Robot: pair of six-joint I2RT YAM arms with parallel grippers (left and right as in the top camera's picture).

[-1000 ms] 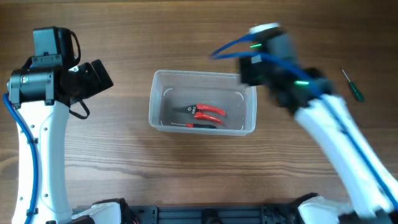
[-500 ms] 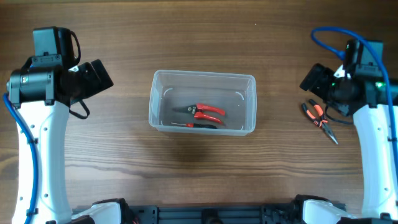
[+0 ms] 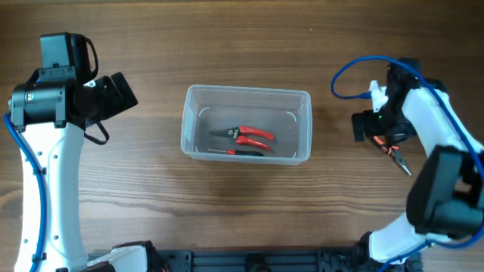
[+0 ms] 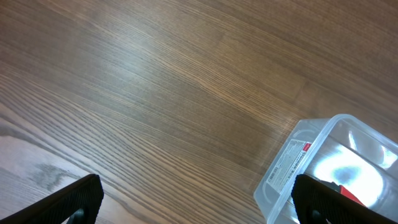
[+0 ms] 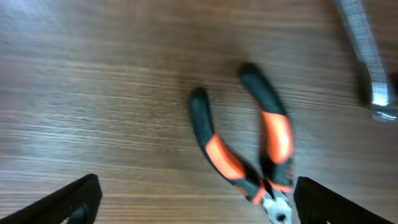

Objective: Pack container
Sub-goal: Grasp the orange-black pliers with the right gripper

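Observation:
Both handles of the pliers lie on the tabletop well beyond both fingers of my right gripper, so it lowers before closing on the orange-and-black pliers.
The clear plastic container (image 3: 247,125) sits mid-table and holds red-handled cutters (image 3: 249,136) and a dark tool. Its corner shows in the left wrist view (image 4: 323,168). Orange-and-black pliers (image 3: 393,151) lie on the table at the right. In the right wrist view the pliers (image 5: 249,149) lie between the two fingertips. My right gripper (image 5: 196,199) is open and empty just above them. My left gripper (image 4: 199,199) is open and empty, above bare wood left of the container.
A metal tool shaft (image 5: 367,56) lies on the wood beside the pliers at the upper right of the right wrist view. The right arm's blue cable (image 3: 355,68) loops above the table right of the container.
The right arm swung from over the container's right end out to the right side and came down over the pliers. The left arm has not moved.

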